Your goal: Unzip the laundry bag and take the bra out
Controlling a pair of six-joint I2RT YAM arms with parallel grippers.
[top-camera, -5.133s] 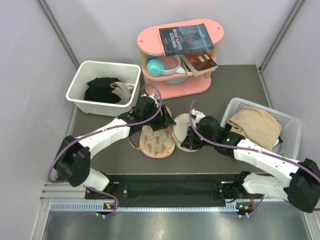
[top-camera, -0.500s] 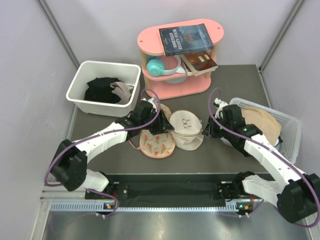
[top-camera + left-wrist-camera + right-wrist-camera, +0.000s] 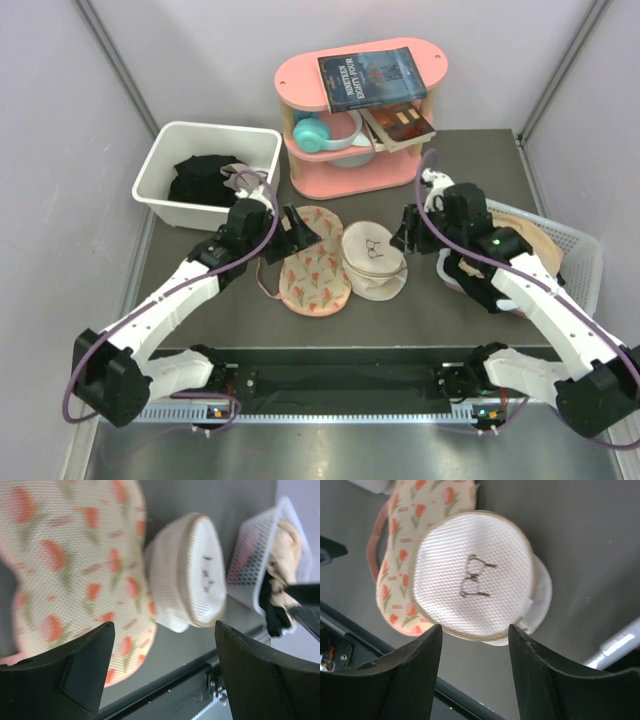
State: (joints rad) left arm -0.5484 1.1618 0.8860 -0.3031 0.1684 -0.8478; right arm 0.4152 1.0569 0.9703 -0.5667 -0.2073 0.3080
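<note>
I need to open the laundry bag to get the bra out, so I should next grab the mesh flap [image 3: 369, 243] by its zip rim [image 3: 380, 275] with my right gripper.
The laundry bag [image 3: 372, 262] is a round cream-white mesh pouch lying on the dark table, its top shell shifted a little off the lower one. It touches the pink floral piece [image 3: 312, 272] on its left. My left gripper [image 3: 303, 230] hovers open over the floral piece, left of the bag [image 3: 192, 580]. Nothing is between its fingers [image 3: 85, 665]. My right gripper [image 3: 408, 236] is open just right of the bag. In the right wrist view the bag [image 3: 475, 575] lies beyond the empty gripper [image 3: 475, 628]. The bra is hidden.
A white bin [image 3: 160, 165] with black clothes stands at the back left. A pink shelf [image 3: 345, 178] with books and headphones is behind the bag. A white mesh basket [image 3: 575, 250] holding a beige garment [image 3: 530, 232] sits at the right, under my right arm.
Both grippers have opened and let go of the bag. The left arm has drawn back to the left. The right gripper has backed slightly away; the bag stays put.
</note>
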